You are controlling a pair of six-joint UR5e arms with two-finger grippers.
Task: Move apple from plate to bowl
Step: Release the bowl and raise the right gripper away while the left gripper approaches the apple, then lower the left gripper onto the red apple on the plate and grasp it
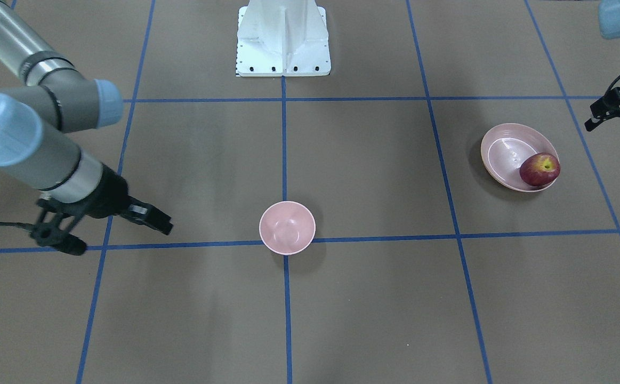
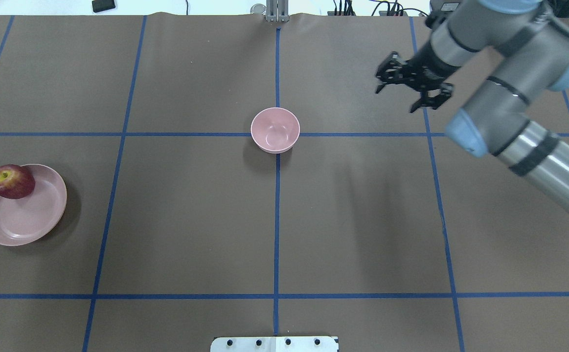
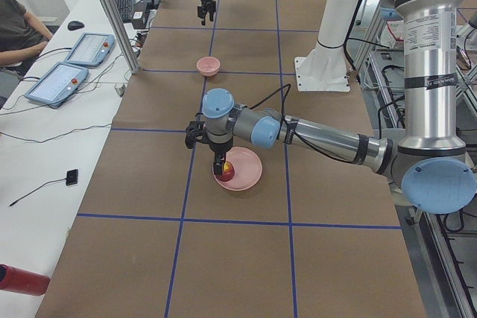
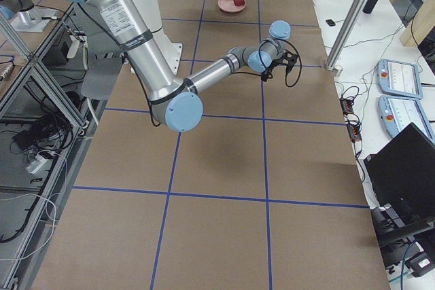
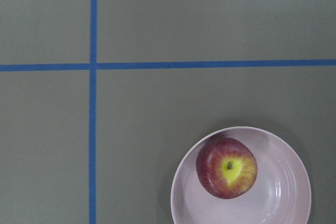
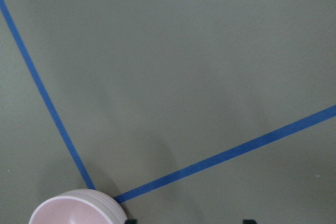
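I need to grab the dark red apple around its round body (image 1: 539, 169) with my left gripper next. Then I need to move the apple into the small pink bowl (image 1: 287, 227).
The dark red apple (image 1: 539, 169) lies at the rim of the pale pink plate (image 1: 504, 152), on my left side of the table. In the overhead view the apple (image 2: 12, 181) rests on the plate's (image 2: 25, 220) far edge. The small pink bowl (image 2: 275, 129) stands empty at the table's middle. My left gripper (image 1: 613, 127) is open and empty, raised beside the plate; its wrist view shows the apple (image 5: 227, 167) below it. My right gripper (image 2: 396, 100) is open and empty, raised to the right of the bowl.
The white robot base (image 1: 283, 40) stands at the robot's edge of the table. Blue tape lines cross the brown tabletop. In the exterior left view an operator's desk with tablets (image 3: 71, 65) runs along the left side.
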